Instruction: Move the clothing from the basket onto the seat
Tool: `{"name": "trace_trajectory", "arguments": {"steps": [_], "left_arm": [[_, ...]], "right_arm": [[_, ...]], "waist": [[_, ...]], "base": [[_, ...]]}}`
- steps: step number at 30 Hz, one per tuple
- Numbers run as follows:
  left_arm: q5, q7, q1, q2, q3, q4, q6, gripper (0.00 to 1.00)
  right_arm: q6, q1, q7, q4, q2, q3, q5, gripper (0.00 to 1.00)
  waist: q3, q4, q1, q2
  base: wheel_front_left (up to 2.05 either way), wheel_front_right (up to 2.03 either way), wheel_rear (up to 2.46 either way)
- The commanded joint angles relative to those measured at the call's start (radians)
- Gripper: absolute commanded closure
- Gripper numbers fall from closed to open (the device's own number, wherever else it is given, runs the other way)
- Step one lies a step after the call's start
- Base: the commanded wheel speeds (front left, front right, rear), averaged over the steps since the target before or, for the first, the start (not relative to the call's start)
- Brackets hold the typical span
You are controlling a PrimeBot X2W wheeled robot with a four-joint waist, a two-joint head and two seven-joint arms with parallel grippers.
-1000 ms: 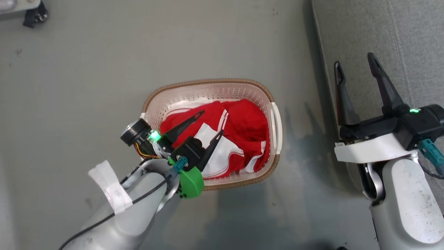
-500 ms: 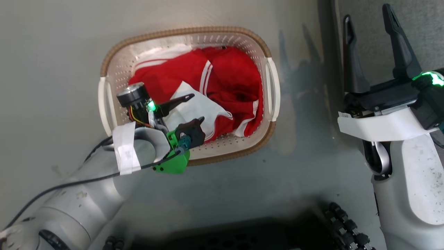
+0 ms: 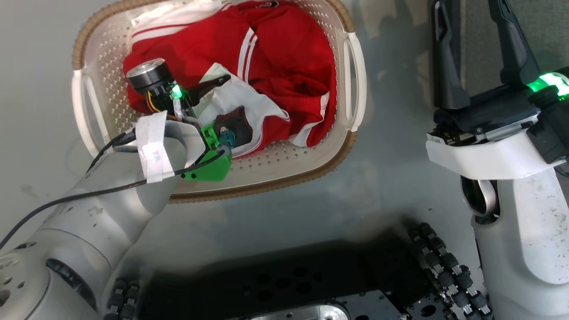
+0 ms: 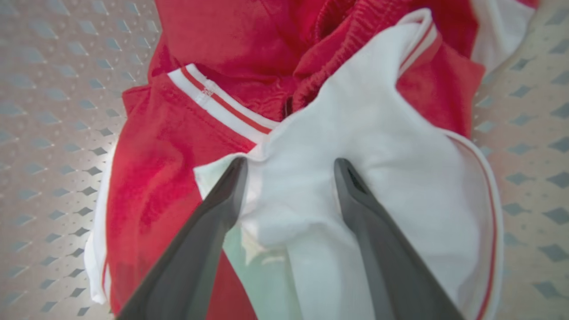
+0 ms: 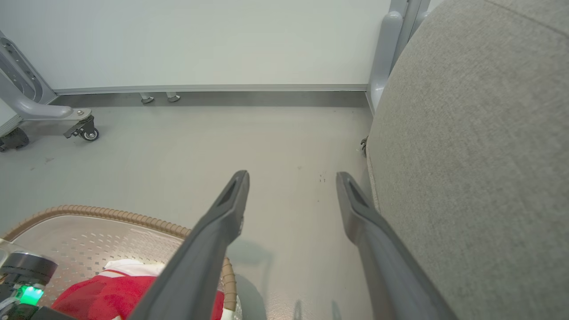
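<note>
I need to grab the clothing by its bulging white fold (image 3: 222, 102) with my left gripper next, because that fold stands up while the red cloth (image 3: 290, 56) around it lies loose.
The cream perforated basket (image 3: 266, 189) with its brown rim stands on the floor and holds the clothing (image 3: 284, 58), red garments with white panels and stripes. My left gripper (image 3: 235, 104) is down inside the basket, open. In the left wrist view its fingers (image 4: 291, 164) press into a white panel of the clothing (image 4: 200, 44), with a fold bulging between them. My right gripper (image 3: 478, 13) hangs open and empty at the edge of the grey seat (image 3: 542, 31). In the right wrist view the right gripper (image 5: 291, 178) points over bare floor between the basket (image 5: 111, 213) and the seat (image 5: 466, 155).
My own dark base (image 3: 311, 284) with roller wheels lies below the basket. The right wrist view shows a pale wall, a wheeled metal frame leg (image 5: 80, 126) at the left and a grey post (image 5: 386, 49) behind the seat. Grey floor separates basket and seat.
The head camera has tipped down and closer, so the basket sits higher in the picture. My left gripper has sunk from above the clothing into its white panel. Both grippers stay open.
</note>
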Motion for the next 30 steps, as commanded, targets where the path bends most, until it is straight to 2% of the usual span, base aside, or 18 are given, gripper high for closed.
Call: {"name": "trace_trajectory", "arguments": {"steps": [1, 8, 15, 16, 17, 20, 26, 30], "left_arm": [[-0.002, 0.000, -0.026, -0.006, 0.001, 0.008, 0.007, 0.00], [0.015, 0.000, -0.038, -0.041, -0.023, 0.115, 0.003, 0.00], [0.013, 0.014, -0.055, -0.071, -0.028, 0.214, 0.047, 0.00], [0.008, 0.018, -0.056, -0.073, -0.026, 0.221, 0.055, 0.06], [0.006, 0.022, -0.057, -0.074, -0.025, 0.227, 0.063, 0.50], [0.007, 0.025, -0.057, -0.074, -0.031, 0.236, 0.060, 1.00], [-0.006, 0.023, -0.051, -0.075, -0.036, 0.246, 0.039, 1.00], [-0.013, 0.019, -0.057, -0.078, -0.036, 0.248, 0.055, 1.00]], "right_arm": [[0.000, -0.012, -0.002, -0.007, -0.003, 0.002, 0.004, 0.00], [0.000, -0.002, -0.002, -0.024, -0.003, 0.026, -0.009, 0.00], [0.000, 0.006, -0.002, -0.046, -0.003, 0.045, -0.025, 0.00], [0.000, 0.006, -0.002, -0.048, -0.003, 0.046, -0.027, 0.00], [0.000, 0.004, -0.002, -0.049, -0.003, 0.049, -0.029, 0.00], [0.000, -0.001, -0.002, -0.051, -0.003, 0.053, -0.030, 0.00], [0.000, -0.013, -0.002, -0.042, -0.003, 0.058, -0.027, 0.00], [0.000, -0.029, -0.002, -0.037, -0.003, 0.065, -0.016, 0.00]], "waist": [[0.045, -0.010, -0.0002, -0.0001], [0.059, -0.009, -0.0002, -0.0001], [0.065, -0.004, -0.0002, -0.0001], [0.066, -0.003, -0.0002, -0.0001], [0.066, -0.002, -0.0002, -0.0001], [0.067, -0.001, -0.0002, -0.0001], [0.066, -0.001, -0.0002, -0.0001], [0.058, -0.005, -0.0002, -0.0001]], "base": [[0.00, 0.00, 0.00], [0.00, 0.00, 0.00], [0.00, 0.00, 0.00], [0.00, 0.00, 0.00], [0.00, 0.00, 0.00], [0.00, 0.00, 0.00], [0.00, 0.00, 0.00], [0.00, 0.00, 0.00]]}}
